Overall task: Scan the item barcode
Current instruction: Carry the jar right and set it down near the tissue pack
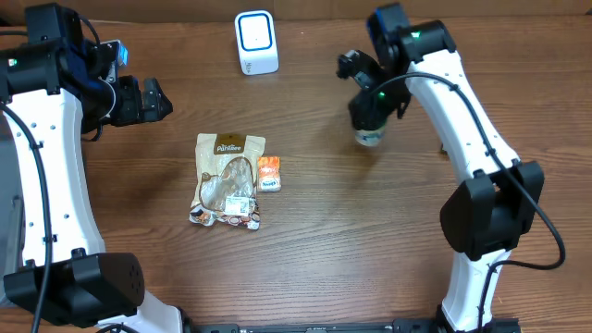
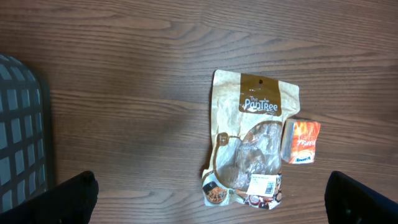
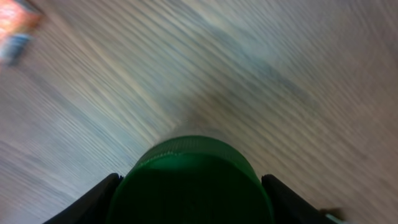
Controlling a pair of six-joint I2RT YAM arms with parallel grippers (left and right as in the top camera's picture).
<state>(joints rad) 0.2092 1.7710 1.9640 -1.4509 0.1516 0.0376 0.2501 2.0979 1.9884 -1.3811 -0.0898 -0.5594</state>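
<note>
My right gripper should keep its hold on the container [image 1: 370, 136] until it gets to its place, because it hangs above empty wood and would drop short if I opened now.
My right gripper [image 1: 368, 109] is shut on the green lid [image 3: 194, 180] of a small white container [image 1: 370, 136], at the back right of the table. In the right wrist view the lid fills the space between both fingers [image 3: 93, 200], and the wood beyond is blurred. The white barcode scanner [image 1: 256, 43] stands at the back centre, well to the left of the container. My left gripper [image 1: 159, 98] hovers open at the back left with nothing between its fingers [image 2: 62, 200]. A brown snack bag [image 2: 249, 146] and a small orange packet [image 2: 301, 142] lie flat mid-table.
The snack bag [image 1: 228, 180] and the orange packet [image 1: 269, 173] lie side by side on the wood table [image 1: 370, 240], in front of the scanner. A dark gridded object [image 2: 18, 130] sits at the left edge of the left wrist view.
</note>
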